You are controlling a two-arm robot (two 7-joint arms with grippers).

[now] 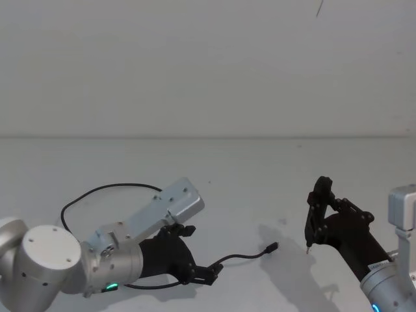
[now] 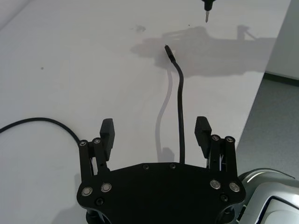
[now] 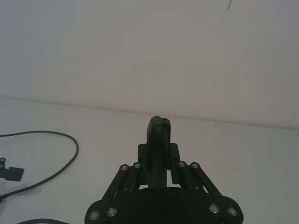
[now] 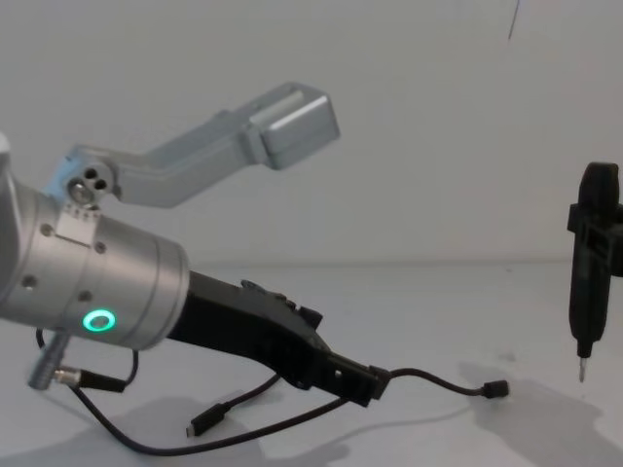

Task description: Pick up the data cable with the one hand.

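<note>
My left gripper grabs the cable by the raised part behind its far plug [image 4: 397, 373] next, since the data cable's long loop lies flat on the tabletop.
The data cable [image 1: 249, 256] is a thin black cord lying on the white table [image 1: 260, 169], with one flat plug [image 1: 273, 247] near the middle. My left gripper [image 1: 205, 273] is low over it and open. In the left wrist view the cable [image 2: 181, 116] runs between the spread fingers [image 2: 107, 133], closer to one than the other, and touches neither pad. The chest view shows the far plug [image 4: 495, 390] and a second plug [image 4: 201, 427] under the arm. My right gripper [image 1: 320, 203] hangs at the right, shut on a black pen-like tool [image 4: 590, 292] with its metal tip pointing down.
The cable's long loop [image 1: 97, 192] curves away behind the left arm. The table's edge [image 2: 261, 88] shows in the left wrist view, with grey floor beyond. The pen tool's tip [image 2: 206, 17] hovers past the cable's far plug.
</note>
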